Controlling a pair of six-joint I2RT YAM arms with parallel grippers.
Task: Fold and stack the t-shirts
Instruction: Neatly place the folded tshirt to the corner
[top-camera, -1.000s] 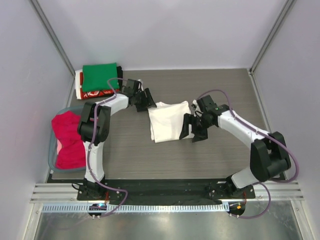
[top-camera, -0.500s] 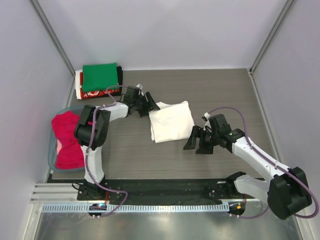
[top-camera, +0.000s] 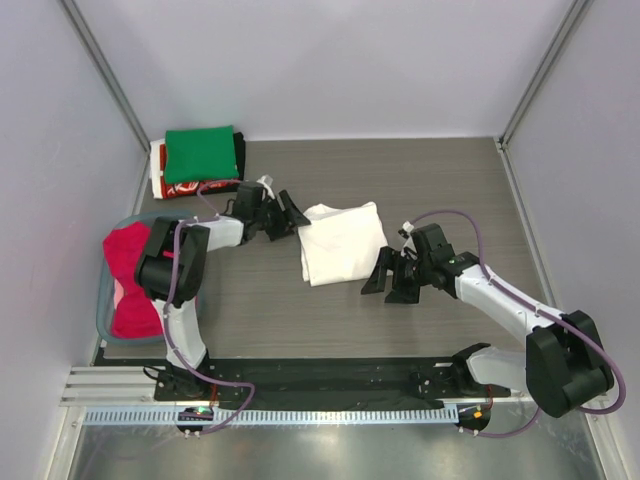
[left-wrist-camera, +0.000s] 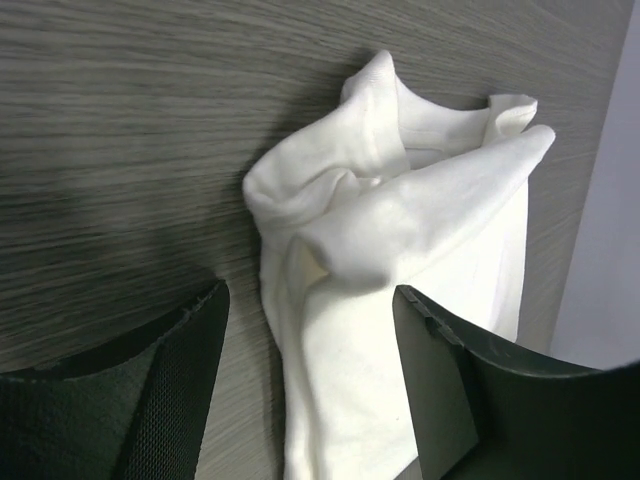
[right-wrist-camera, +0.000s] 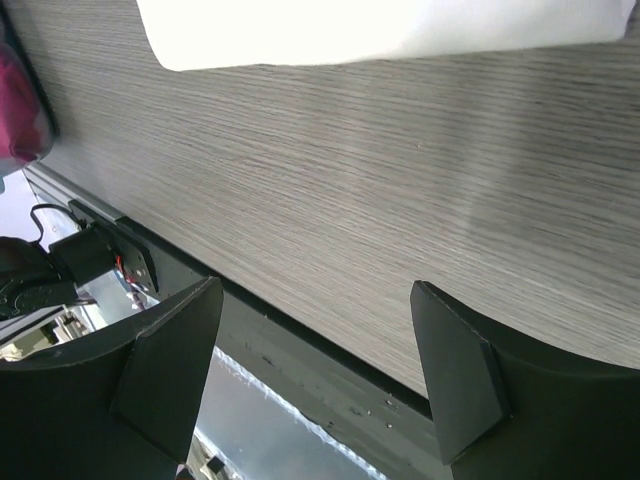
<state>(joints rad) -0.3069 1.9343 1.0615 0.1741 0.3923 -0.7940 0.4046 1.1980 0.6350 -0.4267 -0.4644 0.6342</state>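
Observation:
My left gripper pinches the folded white t-shirt at the corner nearest the stack next. That leaves the t-shirt's body free to lay on top of the stack.
A folded white t-shirt lies in the middle of the table; it also shows in the left wrist view and as a strip in the right wrist view. My left gripper is open at the shirt's upper left corner, its jaws on either side of the cloth edge without closing on it. My right gripper is open and empty, just off the shirt's lower right. A green t-shirt tops a stack with black and red-and-white t-shirts at the back left. A red/pink t-shirt lies in the tub.
The grey-blue tub stands at the left edge. Grey walls enclose the table on three sides. The black base rail runs along the near edge, also in the right wrist view.
My left gripper has moved slightly left, still at the shirt's corner. My right gripper has let go of the shirt's right edge and pulled away toward the front right, then edged slightly left.

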